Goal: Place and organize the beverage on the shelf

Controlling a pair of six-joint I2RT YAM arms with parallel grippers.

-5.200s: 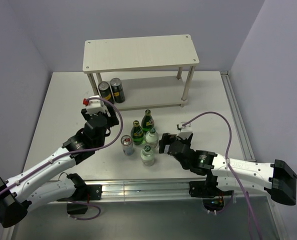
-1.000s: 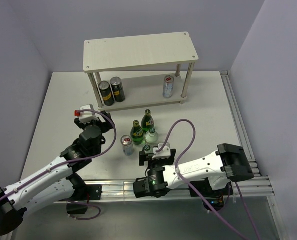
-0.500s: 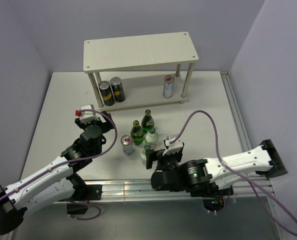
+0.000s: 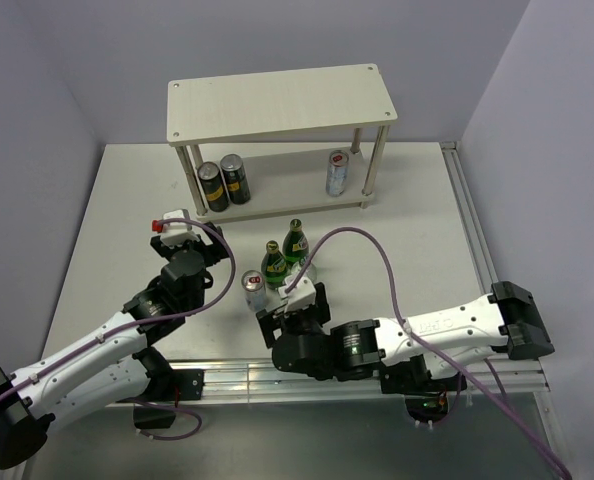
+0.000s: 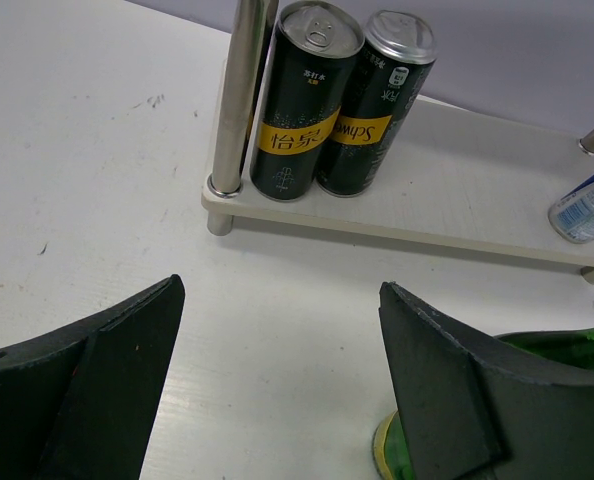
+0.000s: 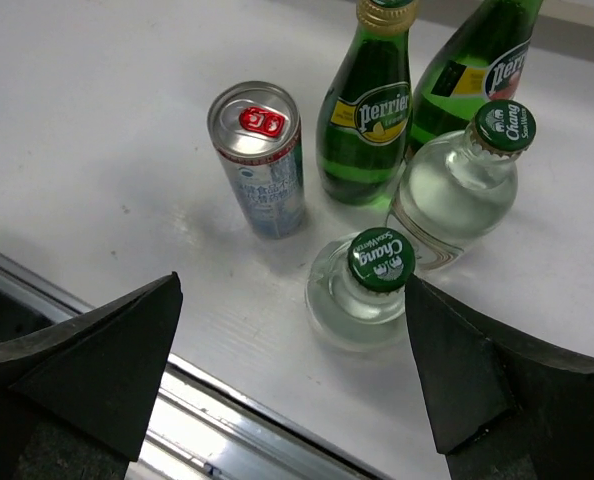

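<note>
My right gripper grabs the nearer clear bottle by its capped neck [image 6: 377,268] next, and this leaves the bottle's base free to stand on the shelf.
The shelf [image 4: 277,100] stands at the back. Its lower board holds two dark cans [image 4: 223,182] on the left and one silver can [image 4: 337,172] on the right. On the table are two green bottles [image 6: 367,110] [image 6: 477,70], two clear green-capped bottles [image 6: 380,262] [image 6: 457,190] and a second silver can [image 6: 262,155]. My right gripper [image 6: 292,365] is open above the nearer clear bottle, which sits by its right finger. It hides the nearer clear bottle in the top view. My left gripper [image 5: 277,370] is open and empty, well above the table, facing the dark cans [image 5: 307,100].
A metal rail [image 4: 277,375] runs along the table's near edge, just below my right gripper. A shelf leg [image 5: 239,100] stands right beside the dark cans. A green bottle's base [image 5: 382,445] shows by my left gripper's right finger. Walls close in the table's back and sides.
The silver can appeared on the shelf's lower right since the oldest frame. In the last second my right arm swung left over the clear bottles. My left arm stayed still.
</note>
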